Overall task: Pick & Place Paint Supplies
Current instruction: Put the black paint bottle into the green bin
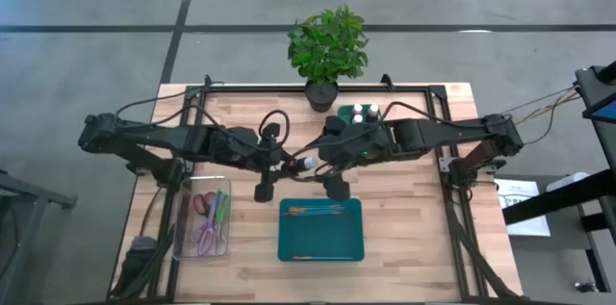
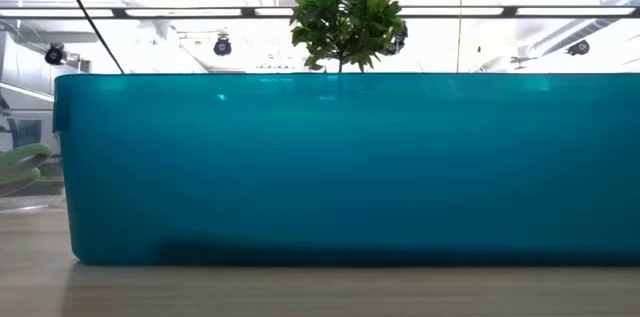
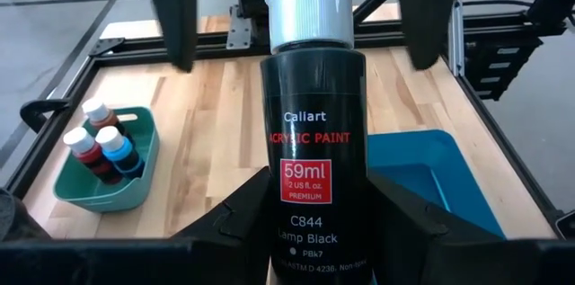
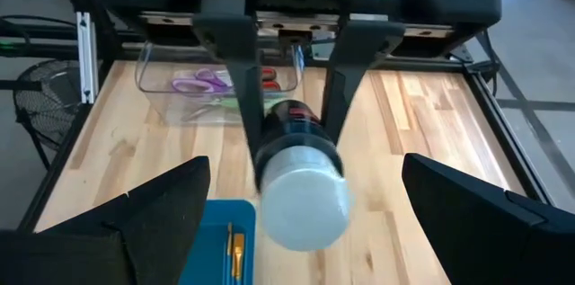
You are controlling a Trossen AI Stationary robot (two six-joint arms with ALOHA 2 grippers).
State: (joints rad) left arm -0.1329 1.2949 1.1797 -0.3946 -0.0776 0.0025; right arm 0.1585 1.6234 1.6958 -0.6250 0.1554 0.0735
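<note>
My right gripper grabs the black bottle by its white end with the cap next, to put the bottle in the green basket with the others.
A black paint bottle with a white cap hangs above the table's middle, with my left gripper shut on it. In the high view the cap points toward the table's right. My right gripper faces it, open wide, its fingers standing on either side of the cap without touching it. Below lies a teal tray with thin brushes in it. Three more bottles stand in a small green basket at the far side. My left gripper pinches the black bottle's lower body between its two fingers. The fingers come from the table's left, slanting a little downward, and lie along the bottle. The bottle is lifted clear of the table, and its cap sticks out beyond the fingertips.
A clear box with scissors sits at the near left. A potted plant stands at the far edge. The teal tray's wall fills the low view. Bare wood lies right of the tray.
</note>
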